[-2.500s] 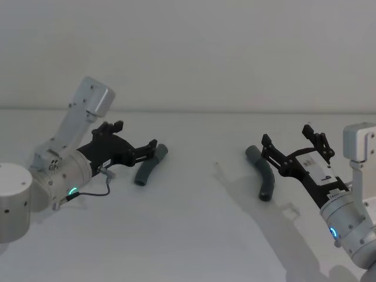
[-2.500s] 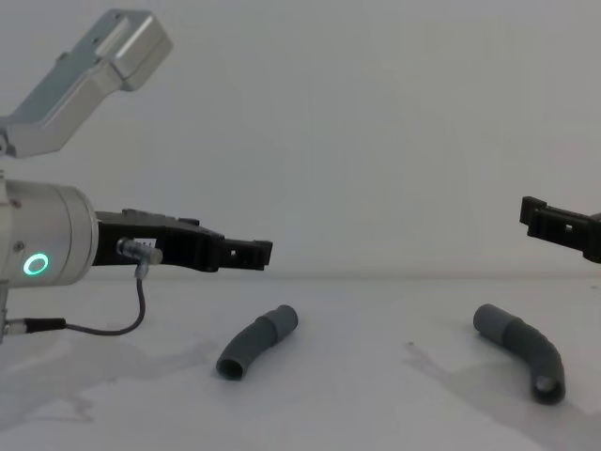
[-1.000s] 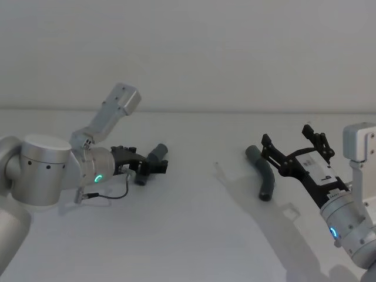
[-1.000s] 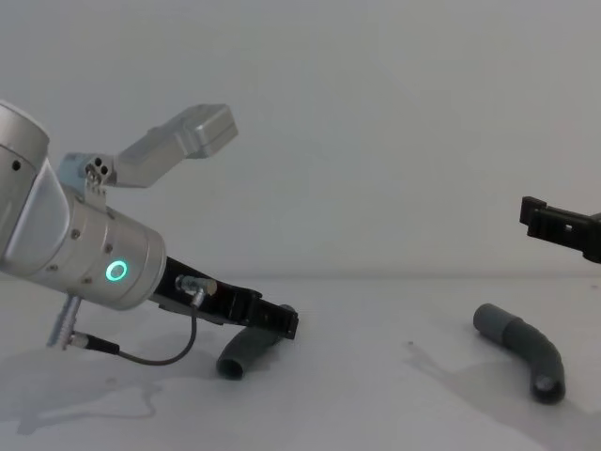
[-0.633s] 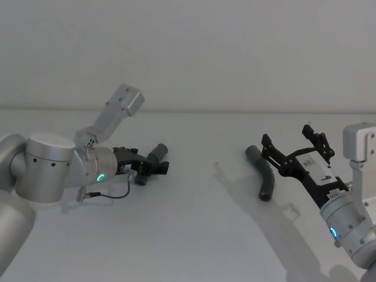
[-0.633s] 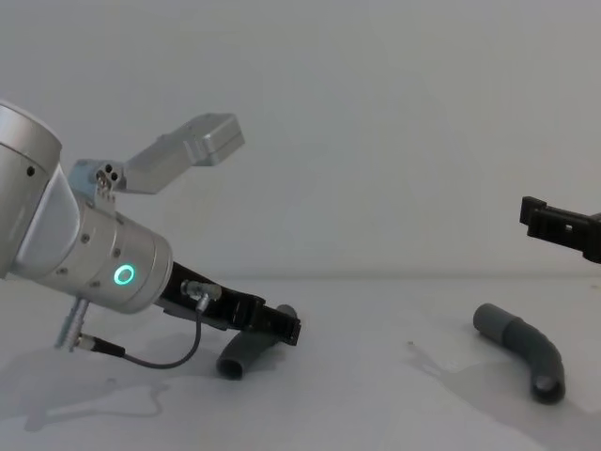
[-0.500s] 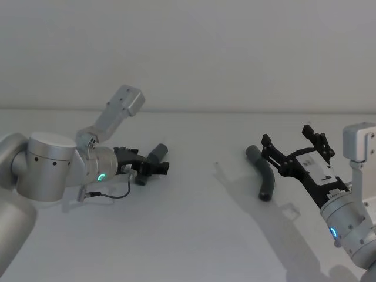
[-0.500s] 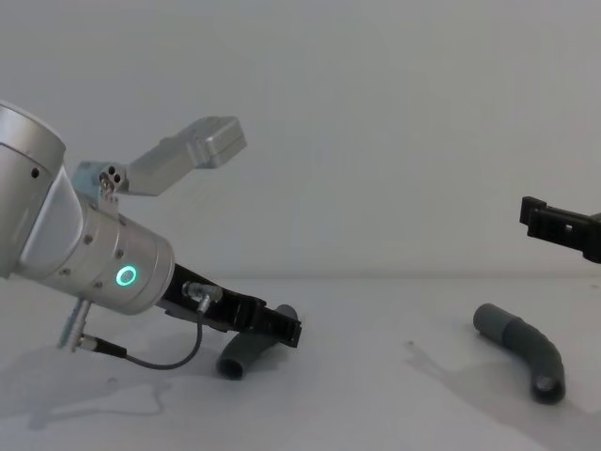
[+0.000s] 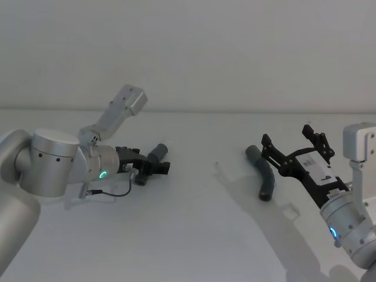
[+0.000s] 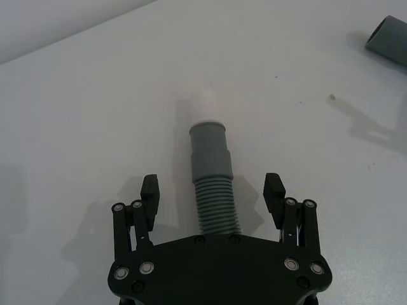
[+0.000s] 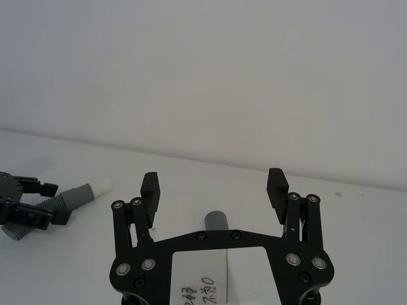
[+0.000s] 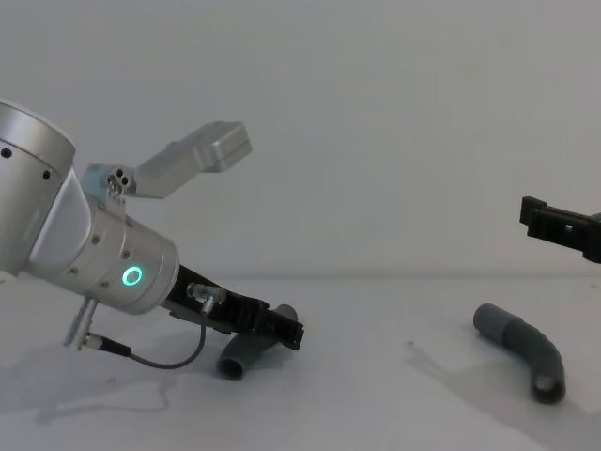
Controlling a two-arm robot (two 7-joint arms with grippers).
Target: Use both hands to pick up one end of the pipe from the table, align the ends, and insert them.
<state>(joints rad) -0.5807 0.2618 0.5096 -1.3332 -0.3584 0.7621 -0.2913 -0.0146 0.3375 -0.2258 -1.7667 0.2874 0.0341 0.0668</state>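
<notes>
The pipe piece should be grabbed by its ribbed part (image 10: 217,204) with my left gripper next. That leaves the pipe piece's white tip (image 10: 207,122) free to insert.
The pipe lies in two ribbed dark-grey pieces on the white table (image 9: 194,223). My left gripper (image 9: 150,162) is low over the left piece (image 9: 157,153) and open. In the left wrist view its fingers (image 10: 149,189) straddle the ribbed part (image 10: 215,202), behind the grey cuff (image 10: 208,147) with its white tip (image 10: 205,101). The chest view has this gripper (image 12: 282,331) down on the piece (image 12: 239,357). The right piece (image 9: 265,174) lies alone. My right gripper (image 9: 286,135) hangs open above and just behind it, with the piece's open-mouthed cuff (image 11: 217,221) below its fingers.
A plain pale wall rises behind the table's far edge (image 9: 200,110). A thin grey cable (image 9: 108,192) loops under my left wrist. Bare table surface (image 9: 205,170) separates the two pieces.
My left arm swung in and lowered, so its open gripper now straddles the left piece; over the last second it only crept slightly. The right arm and both pieces stayed still.
</notes>
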